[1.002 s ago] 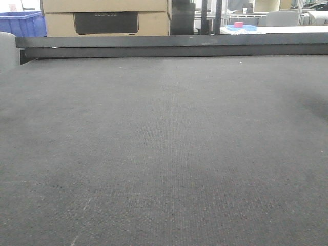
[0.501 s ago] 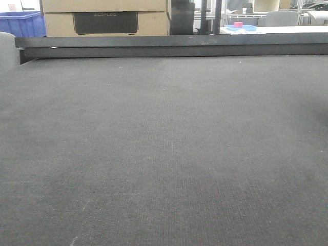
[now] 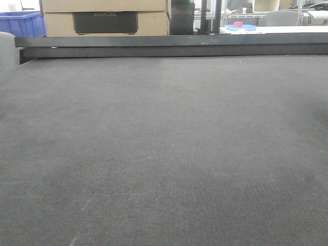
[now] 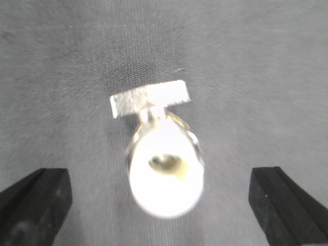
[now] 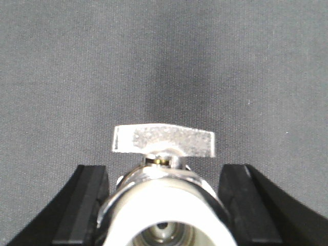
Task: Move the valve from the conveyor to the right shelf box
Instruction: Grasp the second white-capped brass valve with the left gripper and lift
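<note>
I should next use my left gripper to carry the valve from the conveyor to the shelf box, holding it by its round body point(image 4: 165, 171) beneath the T-handle point(image 4: 149, 97).
The conveyor point(image 3: 164, 154) is a wide dark grey woven belt with a black rail point(image 3: 169, 46) along its far side. No valve or gripper shows in the front view. In the left wrist view a chrome valve point(image 4: 164, 169) with a flat T-handle and a white end stands on the belt. My left gripper point(image 4: 161, 177) is open, its black fingers point(image 4: 36, 202) far apart on either side of the valve and not touching it. In the right wrist view my right gripper point(image 5: 164, 174) is shut on another valve point(image 5: 164, 205), with both pads against its body. The right shelf box is out of view.
Behind the rail stand cardboard boxes point(image 3: 105, 18) and a blue bin point(image 3: 23, 23) at the far left. A white table with a pink and blue item point(image 3: 240, 25) lies at the back right. A grey rounded edge point(image 3: 6, 48) sits at the left.
</note>
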### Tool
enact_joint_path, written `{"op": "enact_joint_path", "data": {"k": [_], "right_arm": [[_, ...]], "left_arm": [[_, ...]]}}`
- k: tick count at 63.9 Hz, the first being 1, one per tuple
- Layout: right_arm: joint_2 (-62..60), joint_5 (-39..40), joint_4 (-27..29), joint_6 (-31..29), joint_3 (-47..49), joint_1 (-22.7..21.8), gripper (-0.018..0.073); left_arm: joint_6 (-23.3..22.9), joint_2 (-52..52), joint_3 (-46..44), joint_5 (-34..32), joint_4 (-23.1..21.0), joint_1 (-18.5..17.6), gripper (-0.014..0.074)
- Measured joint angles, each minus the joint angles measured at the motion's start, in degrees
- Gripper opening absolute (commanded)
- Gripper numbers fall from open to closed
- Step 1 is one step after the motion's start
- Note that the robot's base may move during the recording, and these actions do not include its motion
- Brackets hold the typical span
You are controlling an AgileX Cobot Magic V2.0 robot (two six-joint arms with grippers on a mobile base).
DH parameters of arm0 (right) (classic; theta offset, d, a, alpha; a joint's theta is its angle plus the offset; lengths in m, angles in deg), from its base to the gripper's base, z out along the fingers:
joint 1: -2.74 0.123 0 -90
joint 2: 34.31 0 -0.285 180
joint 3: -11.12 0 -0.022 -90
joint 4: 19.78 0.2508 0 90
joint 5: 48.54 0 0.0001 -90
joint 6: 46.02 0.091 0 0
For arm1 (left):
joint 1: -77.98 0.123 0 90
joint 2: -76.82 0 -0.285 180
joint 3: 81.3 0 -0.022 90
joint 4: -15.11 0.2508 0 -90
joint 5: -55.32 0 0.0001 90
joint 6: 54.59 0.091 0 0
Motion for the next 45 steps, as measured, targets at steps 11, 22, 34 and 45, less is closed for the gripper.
{"op": "enact_joint_path", "data": {"k": [11, 22, 34, 45], "right_arm": [[0.0, -0.1, 0.0, 0.0, 0.0, 0.0, -0.0155], [0.0, -0.1, 0.0, 0.0, 0.0, 0.0, -0.0155], [0.0, -0.1, 0.0, 0.0, 0.0, 0.0, -0.0155], [0.0, -0.1, 0.0, 0.0, 0.0, 0.0, -0.0155]], "left_arm": [[0.0, -2.6, 0.0, -0.2, 0.0, 0.0, 0.0601], [0.0, -3.6, 0.0, -1.3, 0.0, 0.0, 0.0601], [-0.5, -3.7, 0.0, -3.0, 0.0, 0.0, 0.0561], [-2.4, -3.7, 0.0, -3.5, 0.0, 0.0, 0.0335]]}}
